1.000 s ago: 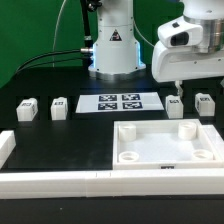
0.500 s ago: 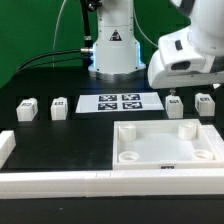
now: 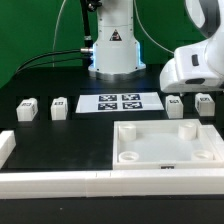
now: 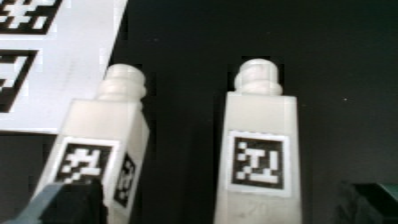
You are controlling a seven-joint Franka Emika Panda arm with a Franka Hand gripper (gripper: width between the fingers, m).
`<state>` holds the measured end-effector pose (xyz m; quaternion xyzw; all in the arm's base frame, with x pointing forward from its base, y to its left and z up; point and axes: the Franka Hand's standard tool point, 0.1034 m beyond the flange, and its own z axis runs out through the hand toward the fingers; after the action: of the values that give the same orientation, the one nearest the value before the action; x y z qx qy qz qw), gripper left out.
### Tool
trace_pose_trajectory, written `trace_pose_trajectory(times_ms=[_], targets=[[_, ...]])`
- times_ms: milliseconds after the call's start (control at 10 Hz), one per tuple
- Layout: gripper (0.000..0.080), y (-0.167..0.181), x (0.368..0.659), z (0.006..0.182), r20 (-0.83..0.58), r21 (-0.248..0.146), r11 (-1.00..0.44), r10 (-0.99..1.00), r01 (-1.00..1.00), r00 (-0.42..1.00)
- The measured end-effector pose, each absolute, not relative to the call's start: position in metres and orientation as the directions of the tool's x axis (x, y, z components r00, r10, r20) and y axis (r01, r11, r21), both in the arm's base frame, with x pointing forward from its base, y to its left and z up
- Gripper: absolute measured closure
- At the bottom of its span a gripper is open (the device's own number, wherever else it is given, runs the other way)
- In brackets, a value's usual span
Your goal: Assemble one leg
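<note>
The black table shows between the leg and my fingers, so my gripper would miss if it closed now. It needs to move lower first, then close on the tagged white leg [image 4: 258, 160].
Several small white legs with marker tags stand on the black table: two at the exterior view's left [image 3: 27, 108] [image 3: 59, 107] and two at its right [image 3: 174, 105] [image 3: 205, 104]. My gripper [image 3: 188, 92] hangs just above the two right legs; its fingertips are hard to make out there. In the wrist view those two legs [image 4: 107, 140] [image 4: 260, 150] lie side by side with their round pegs pointing away. The gripper [image 4: 210, 205] is open and empty, and its dark fingers [image 4: 54, 205] show at the frame's corners, the left one overlapping the left leg's near end.
The marker board [image 3: 120, 102] lies between the leg pairs and shows in the wrist view [image 4: 54, 50]. The large white panel [image 3: 150, 150] with corner holes lies in front. Long white border bars [image 3: 90, 185] run along the near edge. The robot base [image 3: 112, 50] stands behind.
The arm's gripper has swung toward the exterior view's right and now sits over the two right legs. No part has moved.
</note>
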<state>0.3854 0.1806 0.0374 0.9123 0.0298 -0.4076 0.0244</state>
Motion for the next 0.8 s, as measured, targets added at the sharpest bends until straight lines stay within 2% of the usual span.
trace_pose_trajectory(times_ms=[500, 800], targets=[[0.0151, 0.197, 0.377, 0.014, -0.731, 0.022, -0.996, 0.044, 0.087, 0.681], [0.0151, 0.198, 0.376, 0.009, -0.728, 0.009, -0.995, 0.063, 0.101, 0.683]])
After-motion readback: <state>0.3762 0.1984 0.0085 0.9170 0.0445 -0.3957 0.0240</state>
